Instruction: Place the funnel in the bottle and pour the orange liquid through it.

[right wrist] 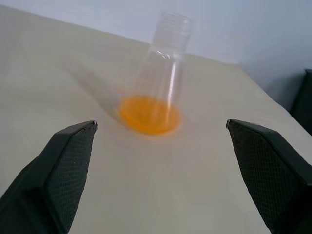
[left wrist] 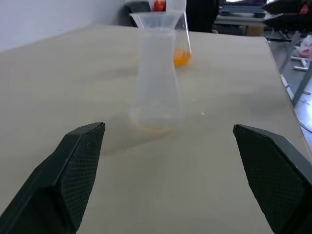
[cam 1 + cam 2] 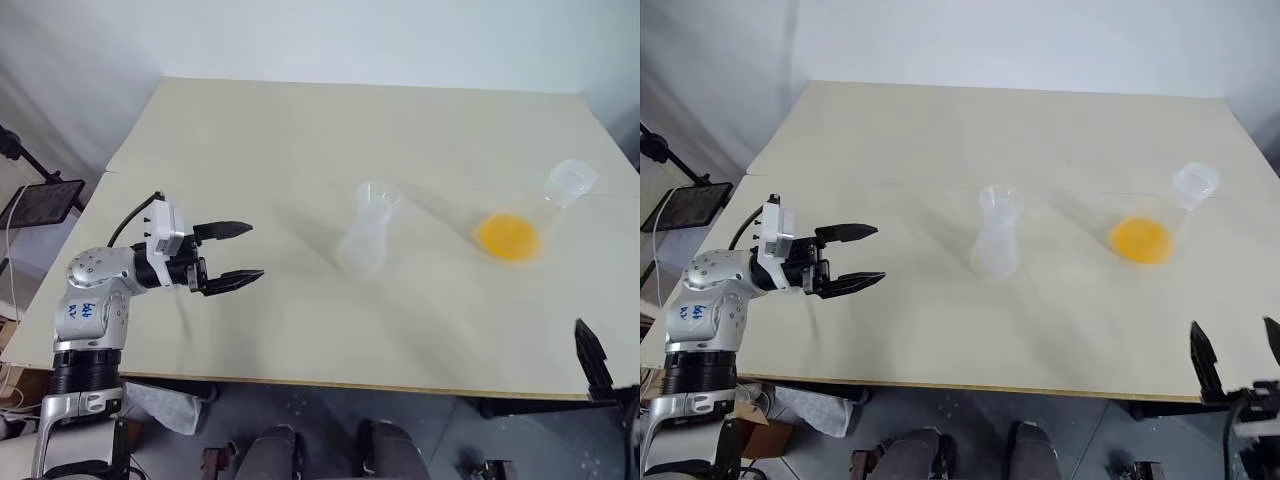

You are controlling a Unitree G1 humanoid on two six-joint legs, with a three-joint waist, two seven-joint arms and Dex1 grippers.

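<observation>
The flask slopes out to a wide base, so the robot's right gripper will next hold it by its narrow, straight neck (image 3: 571, 180) (image 1: 172, 33) to pour.
The frosted bottle (image 3: 366, 236) stands upright near the middle of the table. A pale cone that looks like the funnel (image 2: 157, 20) sits in its mouth, and a faint orange tint shows at its base. To its right stands a clearer flask (image 3: 545, 205) with the orange liquid (image 3: 509, 237) pooled in its bottom. My left gripper (image 3: 256, 250) hovers over the table's left part, open and empty, pointing at the bottle from well short of it. My right gripper (image 3: 1236, 345) is at the table's front right edge, open and empty, facing the flask from a distance.
The beige table (image 3: 300, 130) has a seam running across its middle, and its front edge lies close to me. A black stand with a dark panel (image 3: 40, 202) is off the table's left side.
</observation>
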